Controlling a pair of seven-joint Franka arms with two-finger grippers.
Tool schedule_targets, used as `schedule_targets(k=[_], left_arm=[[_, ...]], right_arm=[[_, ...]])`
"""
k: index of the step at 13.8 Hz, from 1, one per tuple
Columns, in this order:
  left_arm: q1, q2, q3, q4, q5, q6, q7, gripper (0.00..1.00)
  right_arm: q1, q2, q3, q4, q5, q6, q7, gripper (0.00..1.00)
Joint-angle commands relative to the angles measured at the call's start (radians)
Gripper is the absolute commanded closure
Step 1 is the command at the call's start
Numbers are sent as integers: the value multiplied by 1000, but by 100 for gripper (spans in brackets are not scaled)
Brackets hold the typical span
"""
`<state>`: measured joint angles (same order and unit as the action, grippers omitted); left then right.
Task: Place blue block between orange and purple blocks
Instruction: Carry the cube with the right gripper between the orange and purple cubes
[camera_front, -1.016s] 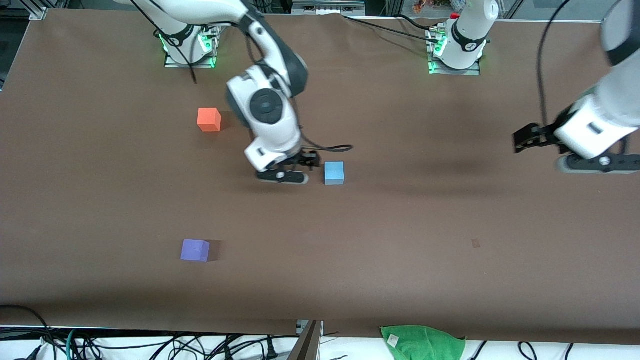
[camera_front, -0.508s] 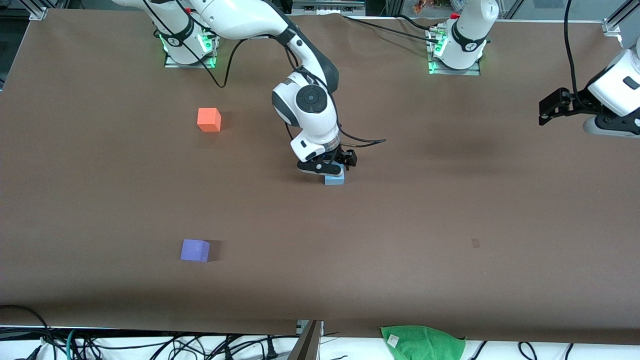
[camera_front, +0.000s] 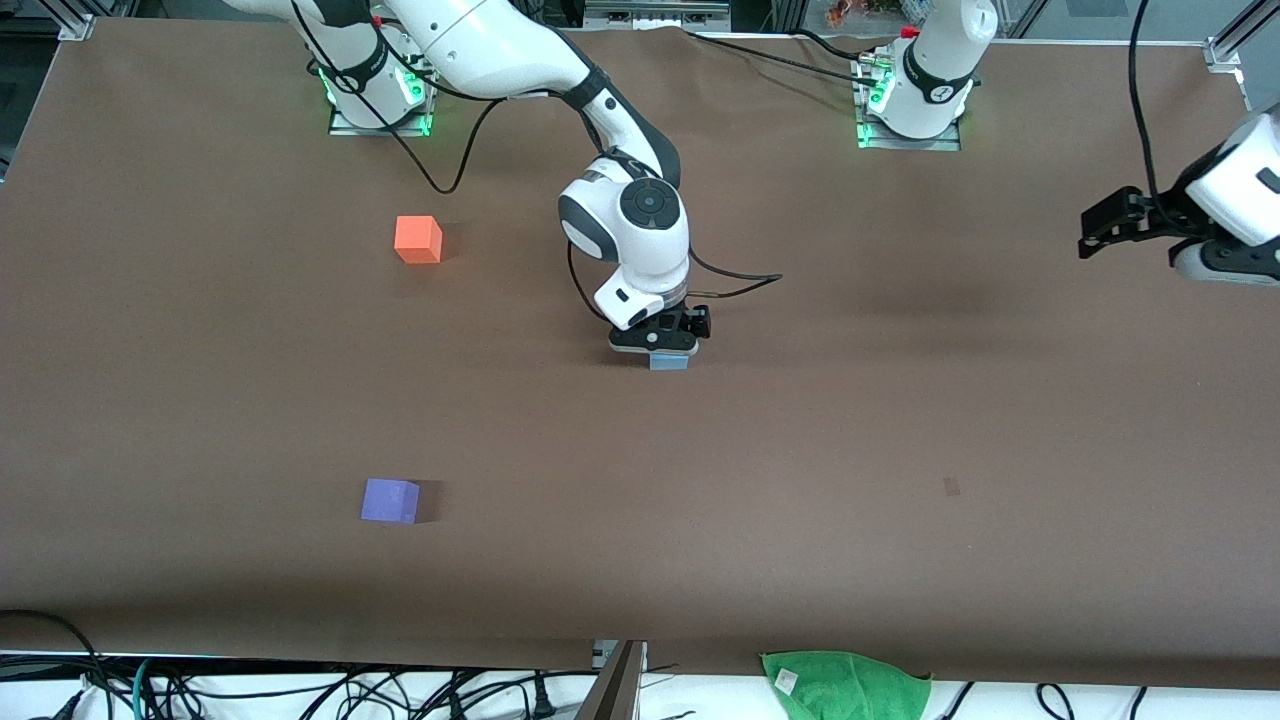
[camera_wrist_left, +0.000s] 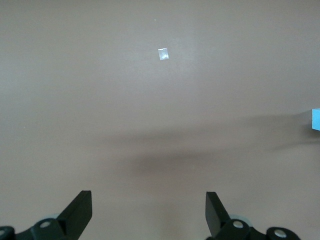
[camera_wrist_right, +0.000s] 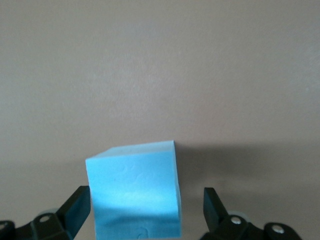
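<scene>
My right gripper needs to grab the blue block by its two opposite sides next. Then it can place the blue block (camera_front: 668, 363) between the orange and purple blocks.
The blue block (camera_front: 668, 363) sits mid-table, mostly covered by my right gripper (camera_front: 655, 348). In the right wrist view the blue block (camera_wrist_right: 132, 190) stands between the open fingers of my right gripper (camera_wrist_right: 145, 200). One finger is close against a side and the other stands a gap away. The orange block (camera_front: 417, 239) lies toward the right arm's end, farther from the front camera. The purple block (camera_front: 390, 500) lies nearer to the camera, roughly in line with the orange one. My left gripper (camera_wrist_left: 148, 202) hangs open and empty over bare table at the left arm's end.
A green cloth (camera_front: 845, 685) lies off the table's near edge, with cables (camera_front: 300, 690) along that edge. A small pale mark (camera_front: 951, 486) is on the brown mat. Both arm bases stand along the edge farthest from the camera.
My right gripper has swung from beside the blue block to over it and come down around it. The left arm has drawn up and back toward its end of the table.
</scene>
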<state>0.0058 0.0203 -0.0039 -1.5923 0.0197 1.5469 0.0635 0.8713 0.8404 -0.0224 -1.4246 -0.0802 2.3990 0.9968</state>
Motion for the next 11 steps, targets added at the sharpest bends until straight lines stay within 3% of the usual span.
schedule_targets(k=[1, 3, 9, 11], left_arm=[[22, -2, -21, 2, -17, 10, 9, 0], [19, -3, -22, 0, -18, 2, 9, 0], [19, -3, -44, 3, -12, -2, 2, 0], [19, -3, -44, 5, -11, -1, 2, 0]], right_arm=[[21, 28, -14, 29, -20, 11, 23, 0], [18, 28, -14, 29, -16, 14, 23, 7], [-30, 0, -22, 33, -7, 5, -12, 82], [-78, -26, -17, 32, -3, -10, -56, 85]])
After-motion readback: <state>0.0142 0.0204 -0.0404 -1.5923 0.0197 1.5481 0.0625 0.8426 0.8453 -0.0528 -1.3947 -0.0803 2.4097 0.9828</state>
